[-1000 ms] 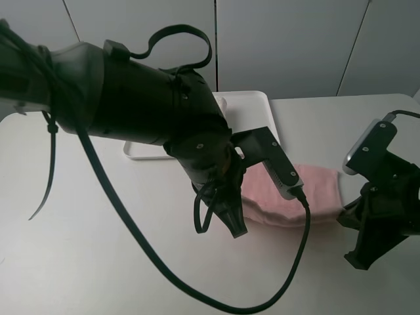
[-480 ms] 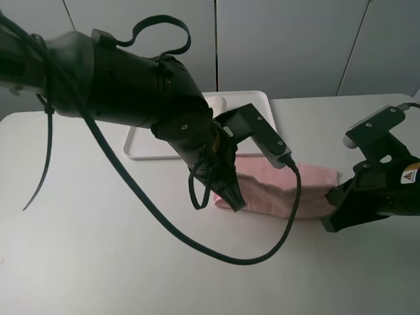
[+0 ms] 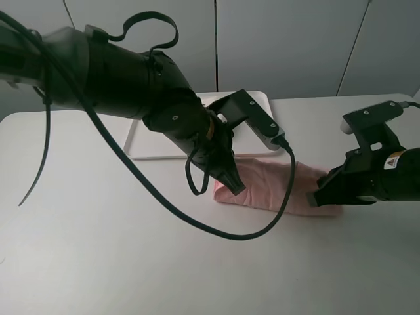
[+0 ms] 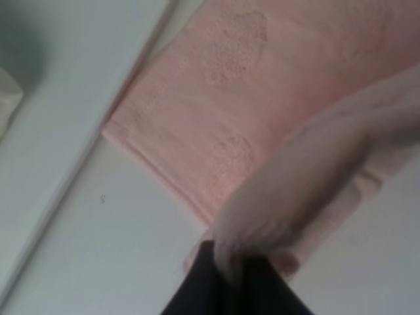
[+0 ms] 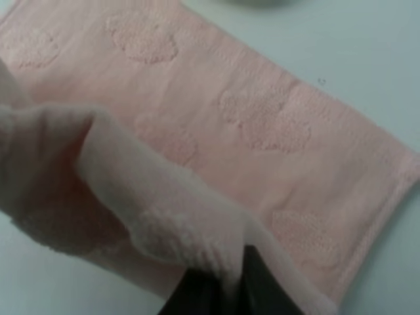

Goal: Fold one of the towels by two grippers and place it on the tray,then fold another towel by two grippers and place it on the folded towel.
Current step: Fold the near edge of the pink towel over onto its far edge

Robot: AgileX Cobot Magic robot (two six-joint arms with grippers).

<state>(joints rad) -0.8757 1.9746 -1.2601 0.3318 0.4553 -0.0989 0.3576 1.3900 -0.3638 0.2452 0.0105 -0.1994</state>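
A broad piece of pink towel separates my gripper's fingers from the towel's far edge (image 5: 303, 81): I should carry the flap (image 5: 157, 190) about 4 cm toward that edge before I open my right gripper.
The pink towel (image 3: 266, 187) lies on the table in front of the tray (image 3: 152, 148), doubled over along its length. My left gripper (image 3: 233, 188) is shut on its left end, and the left wrist view shows a raised fold of pink towel (image 4: 216, 151) pinched in the left gripper (image 4: 230, 283). My right gripper (image 3: 317, 197) is shut on the right end, where the right wrist view shows a lifted flap of pink towel (image 5: 275, 138) in the right gripper (image 5: 226, 287). A sliver of the cream towel (image 4: 6, 98) shows on the tray (image 4: 72, 85). My left arm hides most of the tray.
The bulky left arm (image 3: 125, 85) and its looping black cable (image 3: 164, 210) hang over the table's middle. The white table (image 3: 98, 262) runs on to the front and left. A grey panelled wall (image 3: 282, 46) stands behind.
Both grippers have carried the pink towel's near edge away from the table's front, toward the tray, and come down lower. The towel now lies narrower and closer to the tray.
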